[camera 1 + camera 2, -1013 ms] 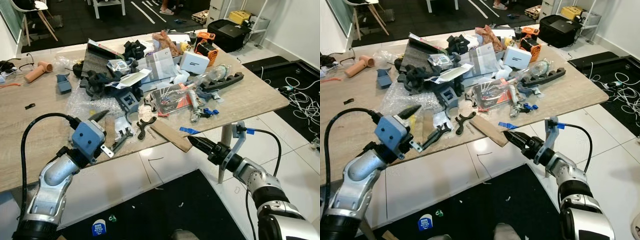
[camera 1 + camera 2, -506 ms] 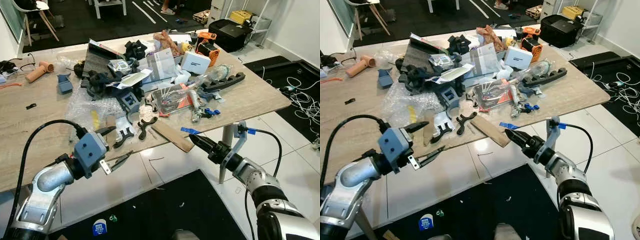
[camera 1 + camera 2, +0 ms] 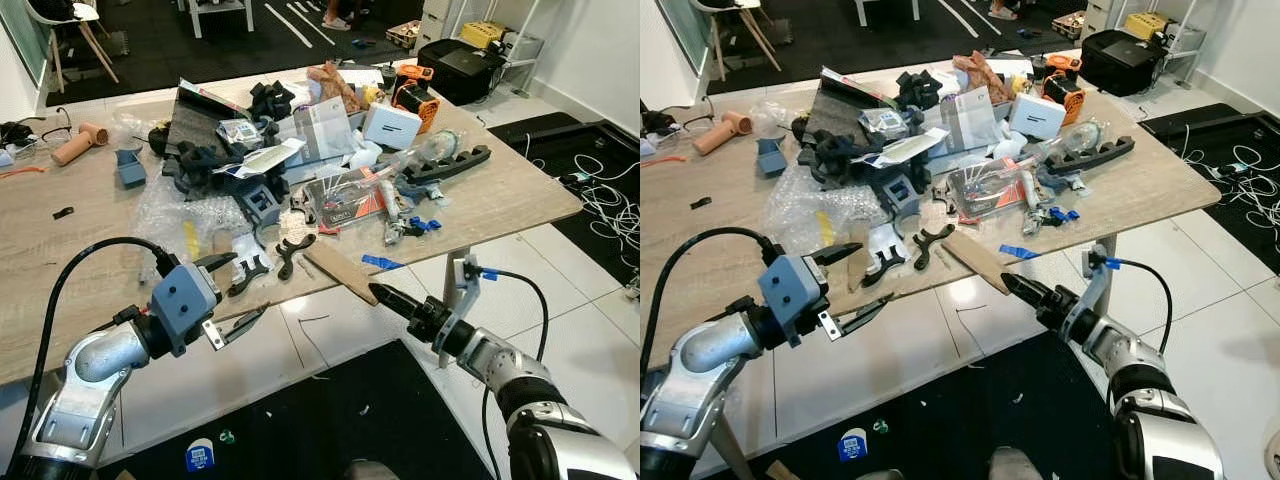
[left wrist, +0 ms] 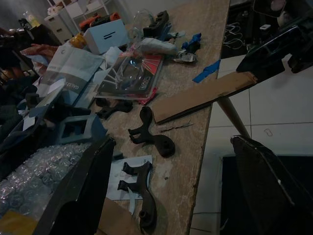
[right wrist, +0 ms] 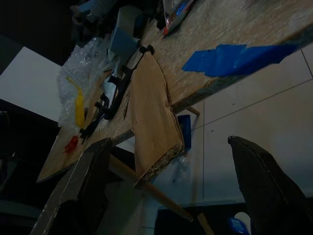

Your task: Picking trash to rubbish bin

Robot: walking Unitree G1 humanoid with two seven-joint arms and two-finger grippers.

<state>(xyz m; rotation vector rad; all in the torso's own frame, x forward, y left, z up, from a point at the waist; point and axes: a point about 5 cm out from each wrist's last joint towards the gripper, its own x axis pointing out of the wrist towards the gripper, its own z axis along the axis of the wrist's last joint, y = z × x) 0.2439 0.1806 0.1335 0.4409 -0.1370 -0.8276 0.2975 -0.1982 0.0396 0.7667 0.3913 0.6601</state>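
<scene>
The right gripper grabs the piece of cardboard by its overhanging end [image 3: 360,288] [image 5: 157,159] next, to bin this trash.
A cluttered wooden table [image 3: 60,270] carries a flat cardboard strip [image 3: 343,272] whose end overhangs the front edge. Beside it lie a scrap of blue tape [image 3: 382,262], black clamp-like parts [image 3: 290,250] and bubble wrap [image 3: 180,210]. My left gripper [image 3: 232,293] is open at the front edge, above the tabletop, with nothing between its fingers. In its wrist view the black parts [image 4: 151,139] and the cardboard strip [image 4: 200,95] lie ahead. My right gripper [image 3: 380,293] is open just below the strip's overhanging end, and the cardboard strip [image 5: 154,122] sits between its fingers' line of sight.
Farther back on the table lie a white box [image 3: 388,125], an orange drill [image 3: 410,90], plastic packaging [image 3: 340,195] and black foam pieces [image 3: 205,160]. White cables [image 3: 600,190] lie on a black mat on the floor to the right. A small blue-and-white item [image 3: 198,455] rests on the black mat below.
The left gripper came down from over the table to its front edge a second ago, then held. The right gripper has slid left and lower, closer under the cardboard's end.
</scene>
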